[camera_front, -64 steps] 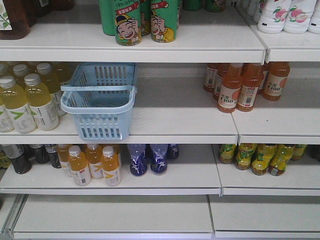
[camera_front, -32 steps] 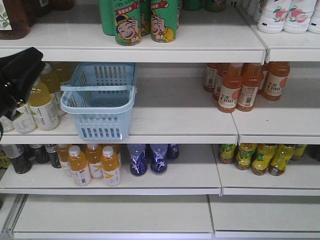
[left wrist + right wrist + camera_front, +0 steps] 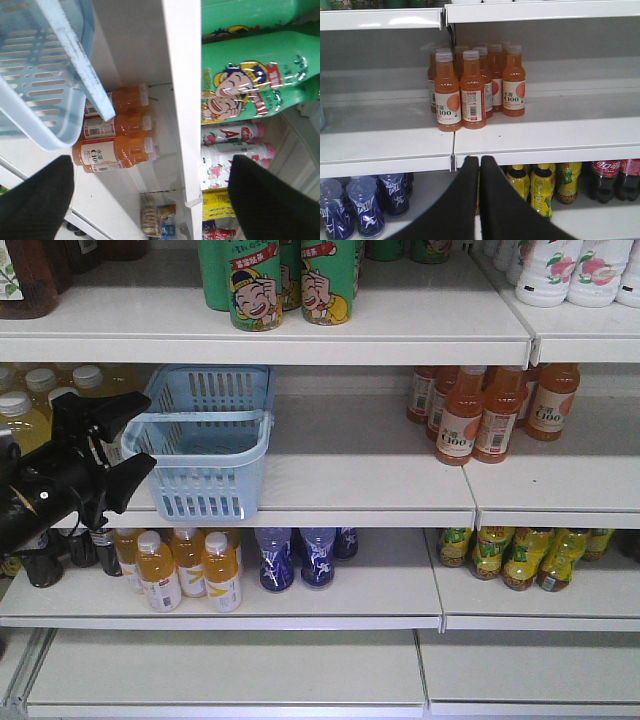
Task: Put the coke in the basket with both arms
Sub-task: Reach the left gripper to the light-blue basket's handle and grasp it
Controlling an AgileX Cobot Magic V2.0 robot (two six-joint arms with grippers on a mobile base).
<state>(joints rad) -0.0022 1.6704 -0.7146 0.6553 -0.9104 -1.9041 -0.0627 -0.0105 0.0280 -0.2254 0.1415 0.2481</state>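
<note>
My left gripper is to grab the light blue basket (image 3: pixel 205 455) by its handle (image 3: pixel 198 416) next. Then it can carry the coke.
The light blue basket (image 3: pixel 205 455) stands on the middle shelf, left of centre, with its handle folded across the rim. My left gripper (image 3: pixel 150 432) is open at the basket's left side, with nothing between its fingers. In the left wrist view the basket (image 3: pixel 30 75) fills the upper left and the left gripper (image 3: pixel 150 160) spreads wide. A small dark bottle with a red label that looks like the coke (image 3: pixel 218 233) shows far off at the bottom edge. My right gripper (image 3: pixel 480 159) is shut and empty, below the shelf edge in front of the orange drink bottles.
Orange C100 bottles (image 3: pixel 490 415) stand on the middle shelf at right. Green cartoon bottles (image 3: pixel 290 280) are on the top shelf. Yellow drink bottles (image 3: pixel 20 415) sit behind my left arm. Orange and blue bottles (image 3: pixel 300 560) fill the lower shelf. Dark cola bottles (image 3: pixel 612 177) stand low right.
My left arm came in from the left edge and moved right and down. Its open gripper now sits beside the basket. The basket has not moved.
</note>
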